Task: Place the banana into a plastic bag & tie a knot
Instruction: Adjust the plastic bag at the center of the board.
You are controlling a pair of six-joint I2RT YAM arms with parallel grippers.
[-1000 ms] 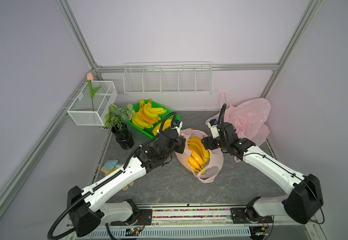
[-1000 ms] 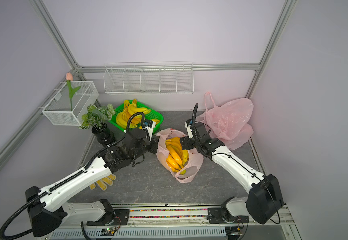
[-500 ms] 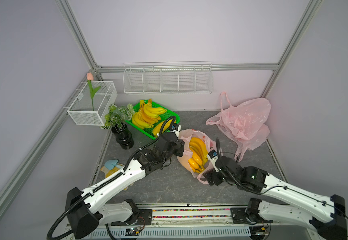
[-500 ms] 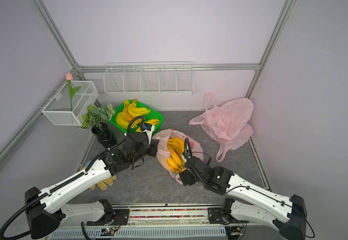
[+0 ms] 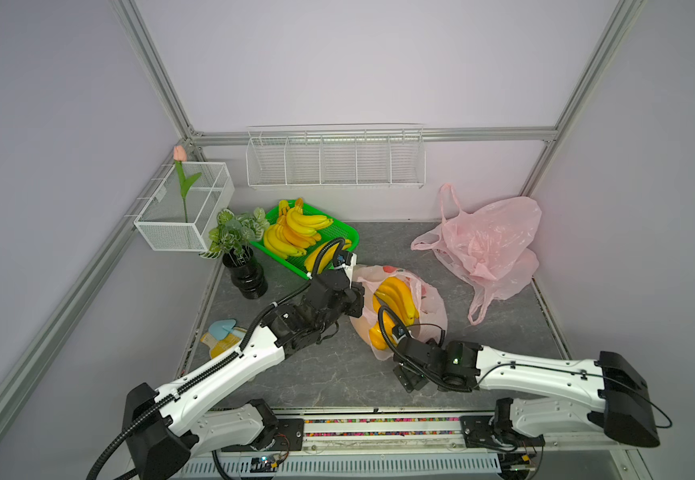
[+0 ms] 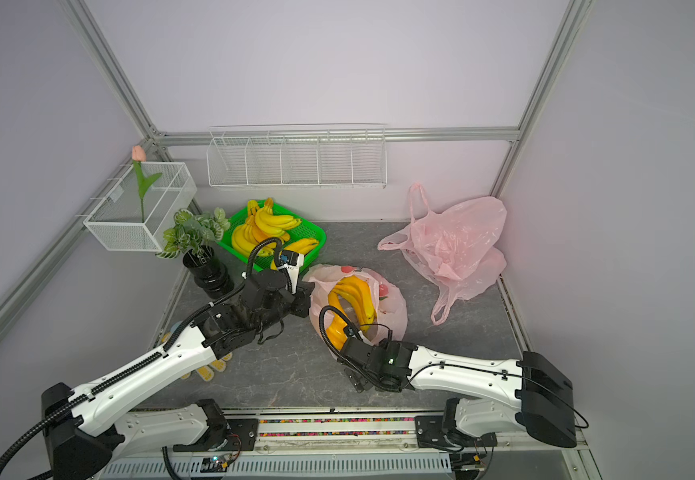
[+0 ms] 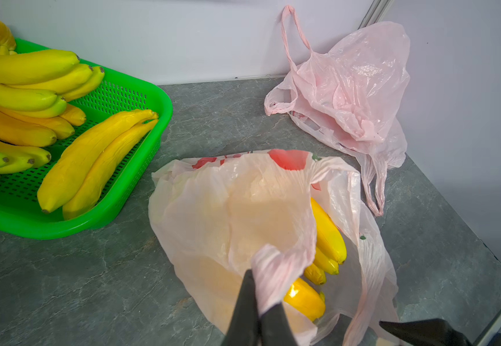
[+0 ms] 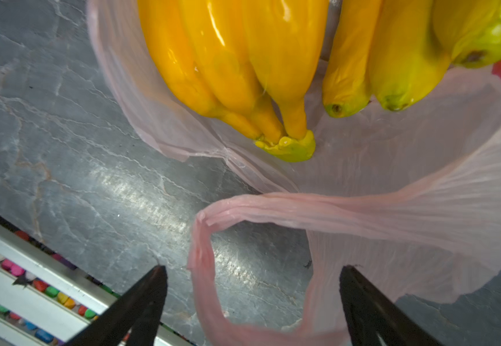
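My right gripper needs to grab the pink plastic bag next by its free handle loop, opposite my left gripper's handle, to lift the bag with the bananas inside and adjust it on the table before the knot.
A pink plastic bag (image 5: pixel 435 309) (image 6: pixel 393 311) lies open mid-table with a bunch of yellow bananas (image 5: pixel 395 297) (image 6: pixel 354 297) (image 7: pixel 327 236) (image 8: pixel 243 60) inside. My left gripper (image 7: pixel 258 299) (image 5: pixel 356 297) is at the bag's left side, shut on a bunched handle of the bag (image 7: pixel 273 269). My right gripper (image 8: pixel 253 268) (image 5: pixel 410 378) hangs low near the table's front edge, open. The bag's other handle loop (image 8: pixel 273 209) lies on the table between its two fingers, untouched on the one side and close to the finger on the other.
A green tray (image 5: pixel 350 237) of more bananas stands at the back left, next to a potted plant (image 5: pixel 246 266). A second pink bag (image 5: pixel 483 249) is slumped in the back right corner. The front rail (image 8: pixel 33 269) runs close behind my right gripper.
My right arm has swung from the bag's far right side round to the front edge, low over the near handle. The left gripper has kept its hold, shifting slightly.
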